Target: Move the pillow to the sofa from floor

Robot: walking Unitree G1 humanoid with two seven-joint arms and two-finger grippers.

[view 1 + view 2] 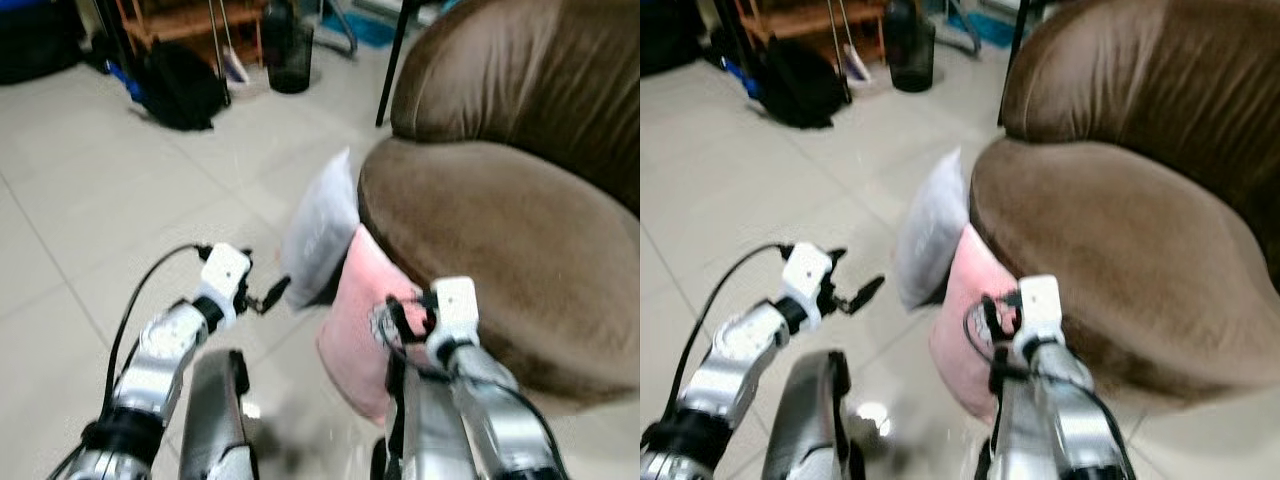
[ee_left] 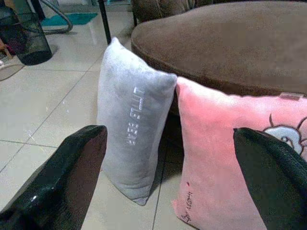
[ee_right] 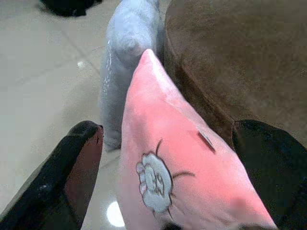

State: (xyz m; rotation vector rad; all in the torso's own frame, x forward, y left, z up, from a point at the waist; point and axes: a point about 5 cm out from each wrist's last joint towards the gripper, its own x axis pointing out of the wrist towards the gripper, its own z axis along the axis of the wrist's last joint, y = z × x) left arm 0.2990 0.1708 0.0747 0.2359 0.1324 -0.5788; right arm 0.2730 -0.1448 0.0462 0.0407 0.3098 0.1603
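The pink pillow needs to go from the floor to the sofa (image 3: 240,57). My right gripper next needs to grab it by its tagged edge for that.
Two pillows stand on edge on the tiled floor, leaning against the brown sofa (image 1: 500,230). One is a grey pillow (image 1: 322,232) with "LITTLE BEAR" lettering (image 2: 133,115). Beside it is a pink pillow (image 1: 358,320) with a cartoon print (image 3: 154,181). My left gripper (image 1: 264,292) is open, held low and short of the grey pillow, pointing at both pillows. My right gripper (image 1: 402,322) is open above the pink pillow. In the right wrist view, the pink pillow's top corner (image 3: 146,62) lies between the spread fingers (image 3: 84,143), which have not closed on it.
A black bag (image 1: 180,85), a dark mesh bin (image 1: 290,55) and a wooden shelf (image 1: 190,20) stand at the far side of the floor. A black pole (image 1: 395,60) rises beside the sofa's back, near a teal mat (image 1: 360,30). Open tiles lie to my left.
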